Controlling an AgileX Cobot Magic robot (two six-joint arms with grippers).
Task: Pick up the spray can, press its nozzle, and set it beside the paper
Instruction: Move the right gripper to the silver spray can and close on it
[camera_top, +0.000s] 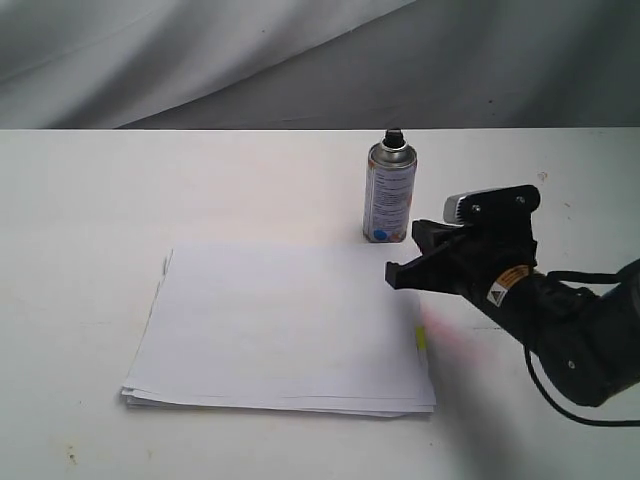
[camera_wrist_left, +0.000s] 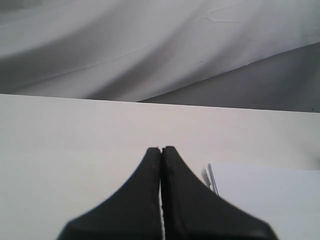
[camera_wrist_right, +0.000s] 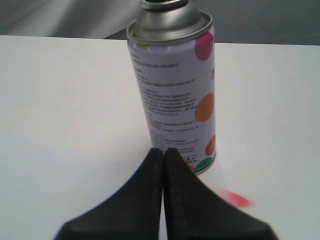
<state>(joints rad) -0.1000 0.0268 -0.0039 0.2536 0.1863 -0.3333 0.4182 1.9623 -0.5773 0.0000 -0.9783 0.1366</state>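
I next need to grab the spray can by its printed cylindrical body (camera_top: 388, 200) with my right gripper, to hold it while its nozzle (camera_top: 393, 136) gets pressed.
The silver spray can (camera_top: 389, 192) stands upright on the white table just beyond the far right corner of the paper (camera_top: 285, 330), its black nozzle (camera_top: 393, 136) on top. The right wrist view shows the spray can (camera_wrist_right: 175, 85) close up, with printed text and coloured dots. My right gripper (camera_top: 400, 268) hovers shut a little in front of the can, over the paper's right edge, holding nothing; in its own view the right gripper (camera_wrist_right: 163, 150) points at the can's base. My left gripper (camera_wrist_left: 161, 148) is shut and empty, with a corner of the paper (camera_wrist_left: 265, 195) beside it. A yellow tab (camera_top: 421, 338) marks the paper's right edge.
Grey cloth (camera_top: 200, 55) hangs behind the table's far edge. A faint red glow (camera_wrist_right: 232, 197) lies on the table by the can's base. The right arm (camera_top: 560, 320) and its cable reach in from the right.
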